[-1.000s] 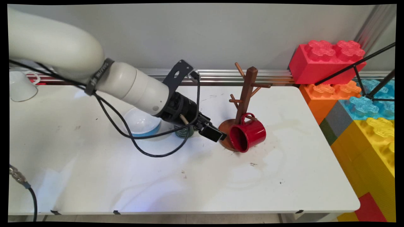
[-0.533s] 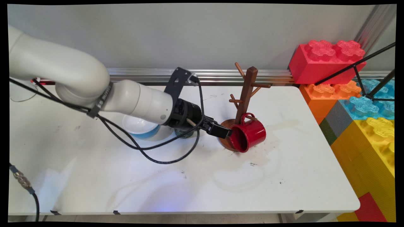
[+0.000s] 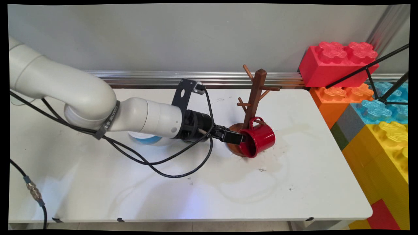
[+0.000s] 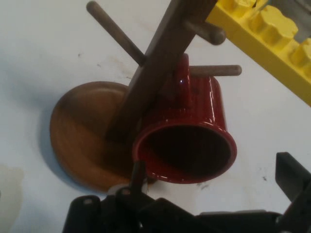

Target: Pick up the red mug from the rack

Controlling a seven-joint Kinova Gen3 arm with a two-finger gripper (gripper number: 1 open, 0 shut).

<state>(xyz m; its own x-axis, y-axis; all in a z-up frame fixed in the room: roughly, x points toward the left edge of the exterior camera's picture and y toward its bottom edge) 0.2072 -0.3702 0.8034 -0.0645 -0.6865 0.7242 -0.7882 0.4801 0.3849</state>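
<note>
I need to grab the red mug by its rim with my gripper next, to take the mug off the mug tree's peg.
A red mug lies tilted against a brown wooden mug tree, its handle hooked over a low peg and its mouth facing my gripper. It hangs partly over the tree's round base. My gripper comes in level from the left and stands open at the mug's mouth. In the hand view the red mug fills the centre below the mug tree's post. My gripper has one finger at the rim's left edge and the other well out to the right of the mug.
A blue and white bowl sits mostly hidden behind the arm's wrist. Black cables hang from the arm onto the white table. Large toy bricks are stacked past the table's right edge, with a black tripod leg across them.
The gripper has moved right and levelled out, from just left of the tree's base to the mug's mouth. The arm now hides more of the bowl. The mug has not moved.
</note>
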